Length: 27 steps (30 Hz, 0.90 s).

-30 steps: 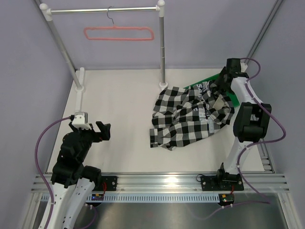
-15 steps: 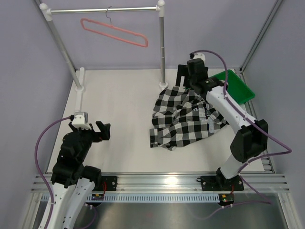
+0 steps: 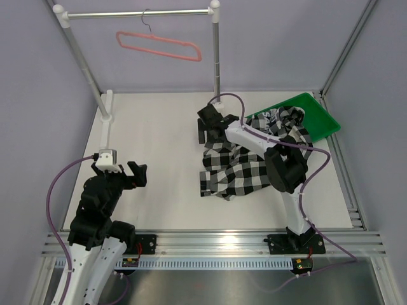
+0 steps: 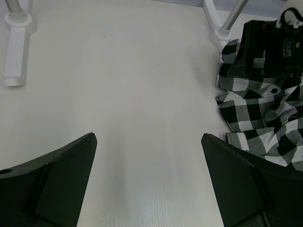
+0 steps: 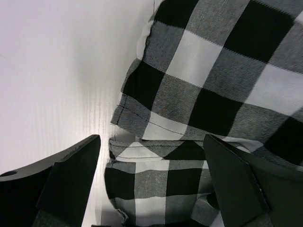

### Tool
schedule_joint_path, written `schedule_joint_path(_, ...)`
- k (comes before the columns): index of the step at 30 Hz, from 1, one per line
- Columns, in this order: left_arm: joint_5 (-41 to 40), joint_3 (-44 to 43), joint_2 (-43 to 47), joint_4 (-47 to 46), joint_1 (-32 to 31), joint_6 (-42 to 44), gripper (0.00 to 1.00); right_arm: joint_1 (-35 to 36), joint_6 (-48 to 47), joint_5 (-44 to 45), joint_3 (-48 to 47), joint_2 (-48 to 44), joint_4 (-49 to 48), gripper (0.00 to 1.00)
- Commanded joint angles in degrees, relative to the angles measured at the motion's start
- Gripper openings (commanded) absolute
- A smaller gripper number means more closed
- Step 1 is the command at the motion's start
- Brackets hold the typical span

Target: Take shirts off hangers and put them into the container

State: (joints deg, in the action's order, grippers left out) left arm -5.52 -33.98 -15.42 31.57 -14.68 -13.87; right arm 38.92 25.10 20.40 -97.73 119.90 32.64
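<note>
My right gripper should move about 7 cm to the right and about 2 cm lower before it closes on the shirt's hem. The hem lies flat in the right wrist view, and the gripper's open fingers stop above the cloth.
The black-and-white checked shirt (image 3: 245, 170) lies crumpled on the table, its far right part draped into the green container (image 3: 321, 117). The bare salmon-pink hanger (image 3: 159, 46) hangs tilted from the silver rail. My right gripper (image 3: 208, 130) is low at the shirt's far left edge, open. In the right wrist view the shirt (image 5: 213, 85) fills the right side and a folded hem lies between the spread fingers of the right gripper (image 5: 151, 179). My left gripper (image 3: 121, 173) stands open at the near left, and in its wrist view the left gripper (image 4: 149, 179) has only bare table between its fingers, the shirt (image 4: 265, 113) off to the right.
The silver rail (image 3: 140, 13) spans the back on two posts. One post (image 3: 216, 57) stands just behind the right gripper, the other's white foot (image 3: 105, 114) at the far left. Purple walls close in both sides. Bare table lies between the two arms.
The right arm swung from the container at the far right, over the shirt, to its far left edge, and its jaws widened. The hanger swings on the rail. The left arm stayed still.
</note>
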Motion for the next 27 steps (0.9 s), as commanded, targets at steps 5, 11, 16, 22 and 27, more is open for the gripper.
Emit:
schedule_joint_path(5, -1.3, 0.1, 0.8, -2.1, -0.4, -0.7, 0.99, 0.2, 5.7, 5.1, -6.6, 6.4, 3.3, 0.98)
schedule_joint_path(11, -1.2, 0.1, 1.0, -2.2, -0.4, -0.7, 0.99, 0.3, 6.9, 6.0, -7.2, 10.0, 4.4, 0.92)
schedule_joint_path(16, -1.1, 0.2, 0.9, -2.2, -0.4, -0.7, 0.99, 0.4, 7.2, 6.6, -6.2, 11.0, 4.5, 0.81)
schedule_joint_path(22, -1.0, 0.2, 0.8, -2.2, -0.4, -0.7, 0.99, 0.4, 7.0, 8.9, -3.0, 8.2, 4.1, 0.55)
schedule_joint_path(27, -0.8, 0.2, 0.7, -2.2, -0.4, -0.7, 0.99, 0.3, 5.5, 11.8, -1.0, 3.2, 4.9, 0.43)
